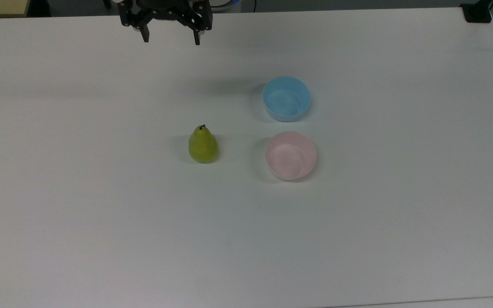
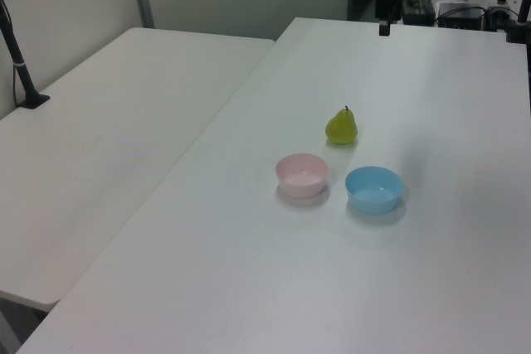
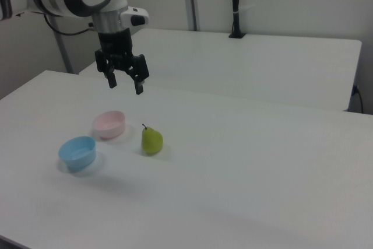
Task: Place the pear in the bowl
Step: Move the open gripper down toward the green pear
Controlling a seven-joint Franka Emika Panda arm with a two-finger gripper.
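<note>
Next, my gripper grabs the yellow-green pear by its top (image 2: 345,115). Then my gripper places the pear in the bowl (image 2: 302,175).
The yellow-green pear (image 1: 203,145) (image 2: 341,126) (image 3: 151,140) stands upright on the white table, stem up. To the top view's right of it sits the pale pink bowl (image 1: 290,155) (image 2: 302,175) (image 3: 109,124), with nothing inside. My gripper (image 1: 171,39) (image 3: 125,83) hangs open high above the table, well away from the pear and holding nothing. In the right view it is up and to the left of the pear, high on the near side of the pink bowl.
A light blue bowl (image 1: 286,98) (image 2: 373,189) (image 3: 77,151) stands close beside the pink one. A second white table (image 2: 99,122) adjoins at the left view's left, with a black post (image 2: 18,55) clamped to it.
</note>
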